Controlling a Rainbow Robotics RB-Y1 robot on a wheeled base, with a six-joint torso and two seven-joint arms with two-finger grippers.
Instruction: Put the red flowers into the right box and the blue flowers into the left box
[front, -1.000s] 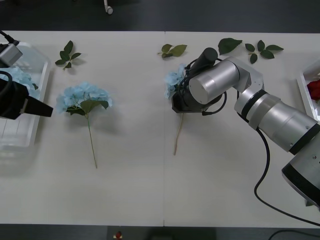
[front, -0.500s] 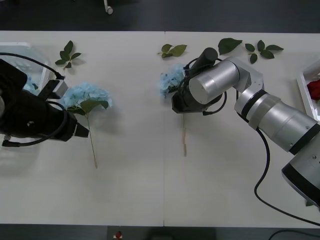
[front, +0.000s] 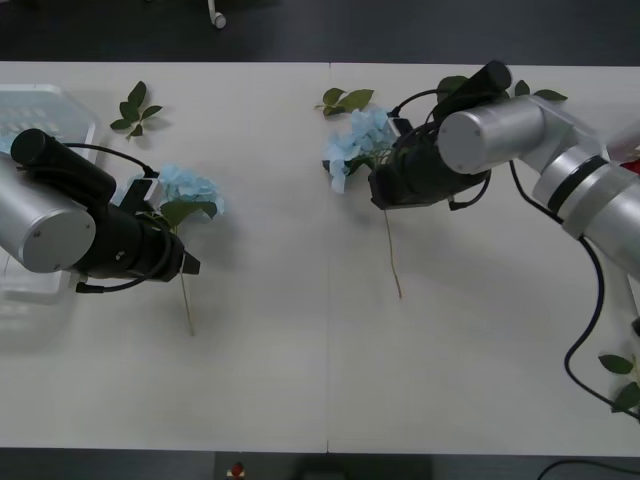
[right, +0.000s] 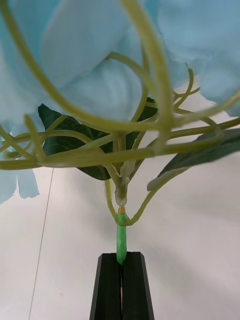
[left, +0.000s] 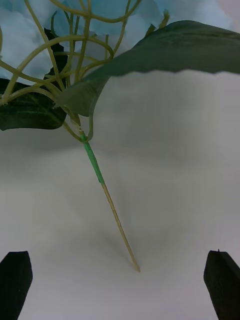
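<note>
My left gripper is to pick up the blue flower next, by its stem below the leaves, because the loose petals spread out wider than my fingertips.
Two blue flowers are in play. One blue flower (front: 188, 190) lies on the white table, its stem (left: 107, 200) pointing toward the front edge. My left gripper (front: 186, 264) hovers open over that stem, and in the left wrist view the black fingers (left: 15, 280) stand wide on either side of it, gripper (left: 119, 257). My right gripper (front: 383, 192) is shut on the green stem of the second blue flower (front: 358, 140); the right wrist view shows the gripper (right: 121, 257) clamping just below the head (right: 100, 60). The left box (front: 40, 105) sits far left. The red flowers and right box are mostly hidden.
Loose green leaf sprigs lie at the back: one (front: 135, 108) near the left box, one (front: 346, 99) at the centre, more (front: 540, 96) behind the right arm. Further leaves (front: 618, 366) show at the right edge. The table's front half is bare.
My left arm swung from the left box across to the lying blue flower. My right gripper lifted its flower and carried it rightward, the stem now hanging free.
</note>
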